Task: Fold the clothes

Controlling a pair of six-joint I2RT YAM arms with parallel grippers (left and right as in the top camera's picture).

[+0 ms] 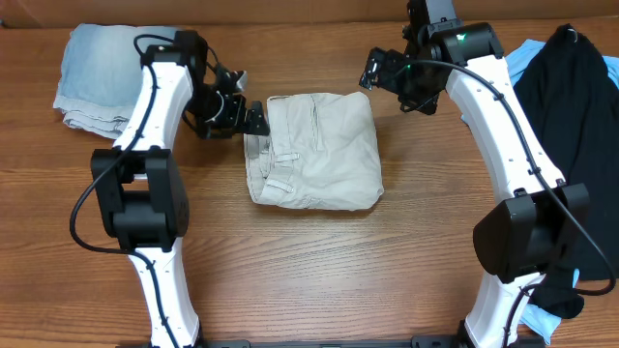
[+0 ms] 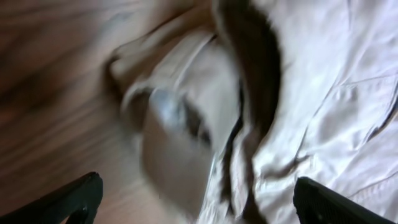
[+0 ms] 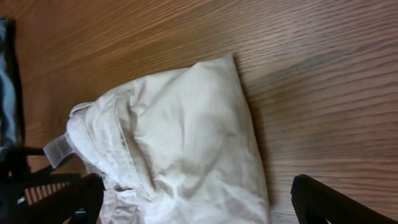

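The left gripper grabs the folded beige clothes by the waistband edge [image 1: 256, 146] [image 2: 199, 148] next, to stack them on the denim piece.
The clothes, a beige garment [image 1: 314, 150], lie folded into a compact bundle in the middle of the table. Their waistband and pocket seams face left. My left gripper [image 1: 253, 118] sits at the bundle's left edge. In the blurred left wrist view it is open [image 2: 199, 208], its fingers [image 2: 68, 202] standing wide apart over the waistband [image 2: 186, 124]. My right gripper [image 1: 379, 72] hovers just off the upper right corner of the clothes. The right wrist view shows it open [image 3: 199, 205] above the beige cloth [image 3: 180, 143], gripping nothing. A small white label [image 3: 57, 149] sticks out at the far end.
A faded light-blue denim piece [image 1: 97, 77] lies folded at the back left. At the right edge a black top [image 1: 571, 116] is piled over a sky-blue top [image 1: 527, 58]. Bare wooden table [image 1: 319, 261] stretches in front of the bundle.
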